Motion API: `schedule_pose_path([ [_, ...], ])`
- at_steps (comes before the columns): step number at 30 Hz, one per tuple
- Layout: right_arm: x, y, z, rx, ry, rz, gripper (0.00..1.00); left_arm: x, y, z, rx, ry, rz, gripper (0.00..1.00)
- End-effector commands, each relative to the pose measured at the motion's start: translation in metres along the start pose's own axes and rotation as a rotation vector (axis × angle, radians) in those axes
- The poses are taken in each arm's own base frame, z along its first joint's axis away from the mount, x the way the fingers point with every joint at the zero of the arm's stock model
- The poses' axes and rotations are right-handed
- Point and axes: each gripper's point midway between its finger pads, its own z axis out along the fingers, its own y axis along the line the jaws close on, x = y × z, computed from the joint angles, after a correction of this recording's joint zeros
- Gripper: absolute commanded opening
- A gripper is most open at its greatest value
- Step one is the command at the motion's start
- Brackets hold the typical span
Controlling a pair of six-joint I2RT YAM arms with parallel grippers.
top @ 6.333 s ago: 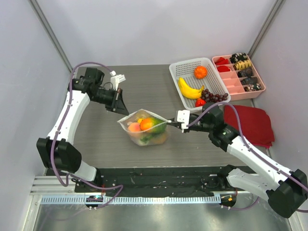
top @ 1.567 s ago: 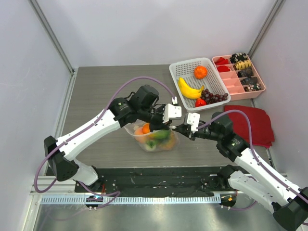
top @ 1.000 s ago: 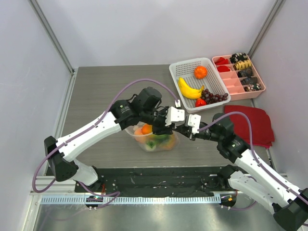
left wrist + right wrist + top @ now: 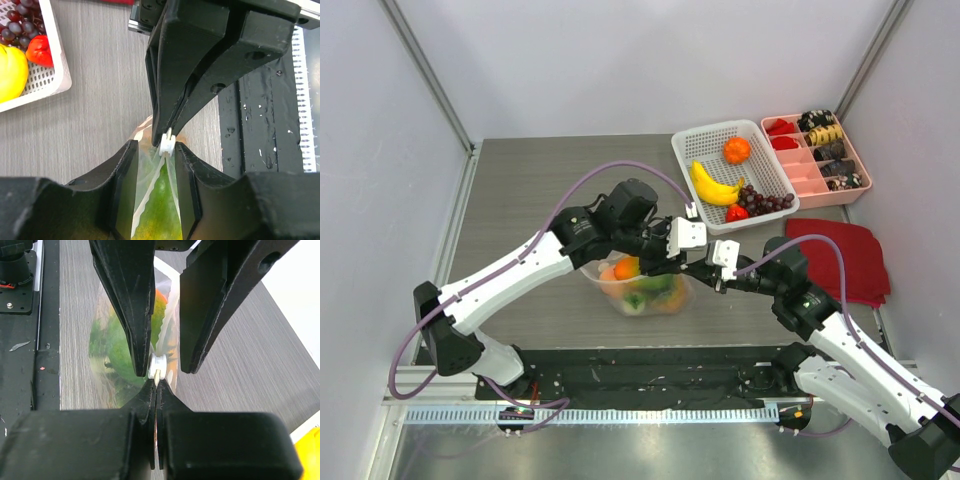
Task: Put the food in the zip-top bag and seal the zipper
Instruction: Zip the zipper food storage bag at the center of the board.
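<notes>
The white slider is level with my fingers, which reach down to it, so my left gripper should close on it.
The clear zip-top bag [image 4: 638, 288] stands on the table with the food inside: an orange fruit [image 4: 626, 267] and green-yellow pieces [image 4: 656, 286]. My right gripper [image 4: 703, 268] is shut on the bag's right end, just behind the white slider [image 4: 157, 367] on the zipper [image 4: 146, 200]. My left gripper [image 4: 688, 260] is open, its fingers [image 4: 124, 175] straddling the bag mouth on either side of the slider [image 4: 167, 144]. In the right wrist view my right gripper [image 4: 155, 383] pinches the bag edge, with green food [image 4: 120, 347] behind. The mouth behind the slider gapes in a narrow V.
A white mesh basket [image 4: 692, 148] at the back right holds a banana [image 4: 712, 187], grapes and red and orange pieces. A pink compartment tray [image 4: 807, 178] stands beside it. A red cloth [image 4: 840, 255] lies at the right. The black base plate [image 4: 650, 365] runs along the near edge.
My left arm has swung from the far left over to the bag's right end and now straddles the slider. My right gripper keeps its hold, shifted slightly right with the bag.
</notes>
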Motion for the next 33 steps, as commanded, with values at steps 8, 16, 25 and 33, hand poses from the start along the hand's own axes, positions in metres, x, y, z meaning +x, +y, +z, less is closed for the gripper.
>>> schedule_pose_path([
  [8, -0.016, -0.004, 0.001, 0.001, -0.060, -0.060, 0.01, -0.022, 0.003, -0.003, -0.016, -0.070, 0.053, 0.21],
  [16, -0.013, -0.007, -0.004, 0.044, -0.045, -0.071, 0.01, 0.015, -0.004, -0.017, -0.026, 0.034, 0.065, 0.05],
  [25, -0.008, -0.012, -0.009, 0.089, -0.026, -0.078, 0.01, 0.046, 0.007, -0.038, -0.084, 0.114, -0.027, 0.07],
  [33, -0.001, -0.015, -0.014, 0.129, -0.010, -0.090, 0.01, 0.070, 0.010, -0.061, -0.127, 0.169, -0.053, 0.06],
])
